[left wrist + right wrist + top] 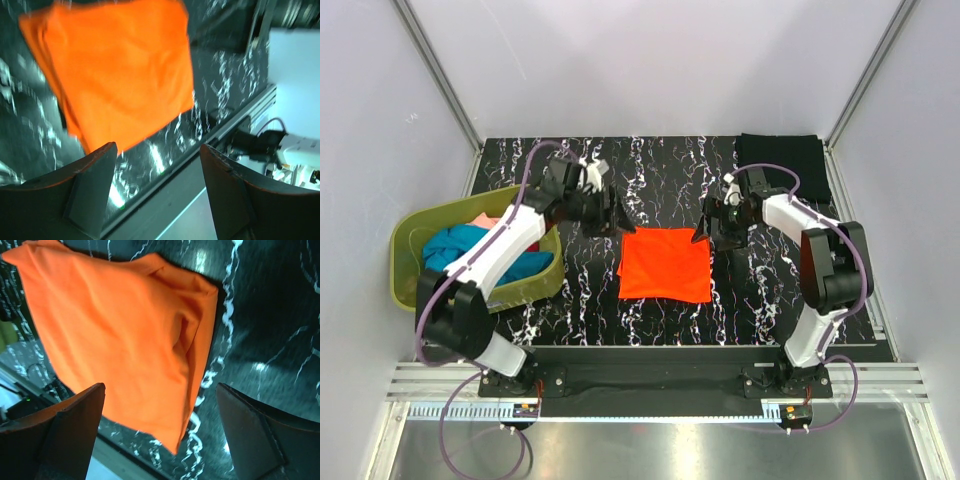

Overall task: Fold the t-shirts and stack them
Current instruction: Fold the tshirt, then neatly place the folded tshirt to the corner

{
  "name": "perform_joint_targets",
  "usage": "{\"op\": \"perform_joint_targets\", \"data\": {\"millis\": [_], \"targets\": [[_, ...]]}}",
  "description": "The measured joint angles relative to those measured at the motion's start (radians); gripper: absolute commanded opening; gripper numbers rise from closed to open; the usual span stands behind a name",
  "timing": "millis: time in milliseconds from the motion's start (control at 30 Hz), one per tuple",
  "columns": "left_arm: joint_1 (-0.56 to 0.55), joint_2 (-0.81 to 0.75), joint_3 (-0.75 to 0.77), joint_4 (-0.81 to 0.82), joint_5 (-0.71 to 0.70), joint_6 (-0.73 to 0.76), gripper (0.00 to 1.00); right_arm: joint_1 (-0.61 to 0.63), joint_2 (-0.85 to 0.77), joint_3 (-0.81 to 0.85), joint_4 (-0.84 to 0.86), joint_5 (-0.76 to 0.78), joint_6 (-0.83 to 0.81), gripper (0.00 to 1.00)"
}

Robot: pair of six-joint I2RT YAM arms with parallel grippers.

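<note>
The folded orange t-shirt should be picked up next by its far corner facing the black t-shirt. My right gripper should pick it up there to stack it on the black t-shirt.
A bright orange t-shirt lies folded into a flat square on the middle of the black marbled table; it also shows in the left wrist view and the right wrist view. My left gripper hovers open and empty just beyond its far left corner. My right gripper hovers open and empty at its far right corner. A folded black t-shirt lies at the far right corner of the table. Teal and pink t-shirts lie crumpled in the basket.
An olive-green plastic basket stands at the table's left edge, under my left arm. White walls close in the table at the back and sides. The table's front rail runs along the near edge.
</note>
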Motion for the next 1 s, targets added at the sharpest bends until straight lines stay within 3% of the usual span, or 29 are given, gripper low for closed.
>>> {"op": "perform_joint_targets", "data": {"millis": [333,567,667,733,800,1000], "targets": [[0.000,-0.180,-0.252,-0.031,-0.017,-0.011,0.73,0.000,0.124,0.039,0.069,-0.019,-0.089,0.80],[0.000,-0.268,-0.267,-0.036,-0.024,-0.018,0.74,0.000,0.171,0.044,0.143,-0.096,-0.092,0.54],[0.000,-0.291,-0.271,-0.046,-0.028,-0.018,0.74,-0.001,0.198,0.044,0.175,-0.132,-0.085,0.34],[0.000,-0.298,-0.274,-0.053,-0.031,-0.019,0.74,-0.001,0.217,0.044,0.192,-0.154,-0.078,0.13],[0.000,-0.309,-0.285,-0.053,-0.034,-0.019,0.75,0.000,0.232,0.045,0.198,-0.163,-0.066,0.00],[0.000,-0.324,-0.311,-0.058,-0.036,-0.034,0.75,0.003,0.234,0.083,0.148,-0.125,-0.063,0.00]]}}
